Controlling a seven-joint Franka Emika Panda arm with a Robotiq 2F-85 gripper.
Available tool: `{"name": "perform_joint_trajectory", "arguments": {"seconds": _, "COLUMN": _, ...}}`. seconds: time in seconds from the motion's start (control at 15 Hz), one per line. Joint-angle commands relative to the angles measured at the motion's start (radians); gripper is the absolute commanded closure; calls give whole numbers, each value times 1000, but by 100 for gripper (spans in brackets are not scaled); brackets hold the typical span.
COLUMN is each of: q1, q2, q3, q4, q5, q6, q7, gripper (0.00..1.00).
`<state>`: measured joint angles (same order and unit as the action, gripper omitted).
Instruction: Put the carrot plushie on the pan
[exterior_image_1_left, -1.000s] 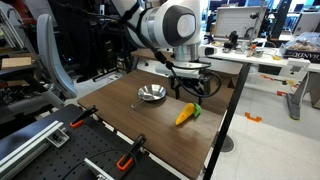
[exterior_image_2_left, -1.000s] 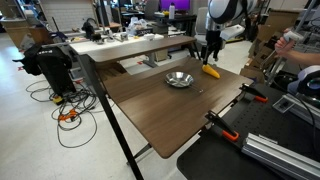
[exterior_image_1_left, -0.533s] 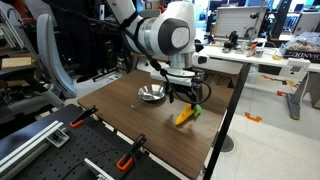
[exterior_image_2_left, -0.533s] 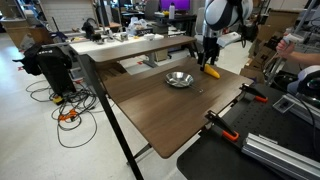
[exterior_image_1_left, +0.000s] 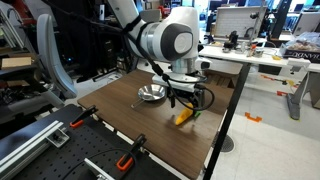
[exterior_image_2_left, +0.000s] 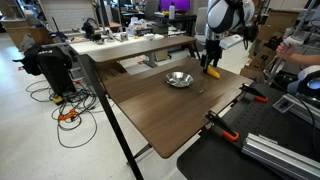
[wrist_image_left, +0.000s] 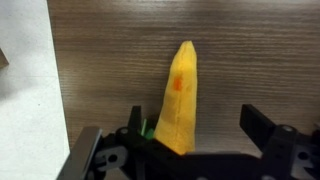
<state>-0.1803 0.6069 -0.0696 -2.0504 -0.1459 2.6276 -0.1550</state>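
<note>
The carrot's wide end is ready for my gripper to close on it now. My fingers reach past that end along the carrot's orange sides in the wrist view.
The orange carrot plushie (wrist_image_left: 176, 98) lies flat on the dark wooden table, its tip pointing away in the wrist view and its green tuft (wrist_image_left: 148, 127) by one finger. It also shows in both exterior views (exterior_image_1_left: 184, 117) (exterior_image_2_left: 211, 71), near the table's edge. My gripper (wrist_image_left: 200, 128) is open and lowered over the carrot's wide end, one finger on each side, not closed on it. It shows in both exterior views (exterior_image_1_left: 185, 101) (exterior_image_2_left: 210, 64). The silver pan (exterior_image_1_left: 152, 94) (exterior_image_2_left: 179, 79) sits empty a short way from the carrot.
The table's edge (wrist_image_left: 55, 80) runs close beside the carrot, with the pale floor beyond it. Orange-handled clamps (exterior_image_1_left: 127, 158) (exterior_image_2_left: 222, 129) grip the table's end. Desks with equipment stand behind.
The gripper has come down and moved over the carrot until its fingers straddle the wide end. The carrot and pan have not moved.
</note>
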Motion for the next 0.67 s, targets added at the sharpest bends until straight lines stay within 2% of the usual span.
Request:
{"name": "perform_joint_trajectory", "arguments": {"seconds": 0.0, "q1": -9, "q2": 31, "q3": -2, "q4": 21, "q5": 13, "q6": 12, "q7": -32, "gripper": 0}}
{"name": "perform_joint_trajectory", "arguments": {"seconds": 0.13, "q1": -7, "q2": 37, "q3": -6, "q4": 23, "q5": 10, "q6": 11, "q7": -29, "gripper": 0}}
{"name": "perform_joint_trajectory", "arguments": {"seconds": 0.2, "q1": -5, "q2": 38, "q3": -8, "q4": 24, "q5": 8, "q6": 10, "q7": -28, "gripper": 25}}
{"name": "perform_joint_trajectory", "arguments": {"seconds": 0.27, "q1": -3, "q2": 39, "q3": -11, "q4": 25, "q5": 5, "q6": 12, "q7": -26, "gripper": 26}}
{"name": "perform_joint_trajectory", "arguments": {"seconds": 0.33, "q1": -2, "q2": 40, "q3": -12, "q4": 25, "q5": 4, "q6": 12, "q7": -26, "gripper": 32}}
{"name": "perform_joint_trajectory", "arguments": {"seconds": 0.6, "q1": -1, "q2": 41, "q3": -15, "q4": 24, "q5": 2, "q6": 10, "q7": -25, "gripper": 65}}
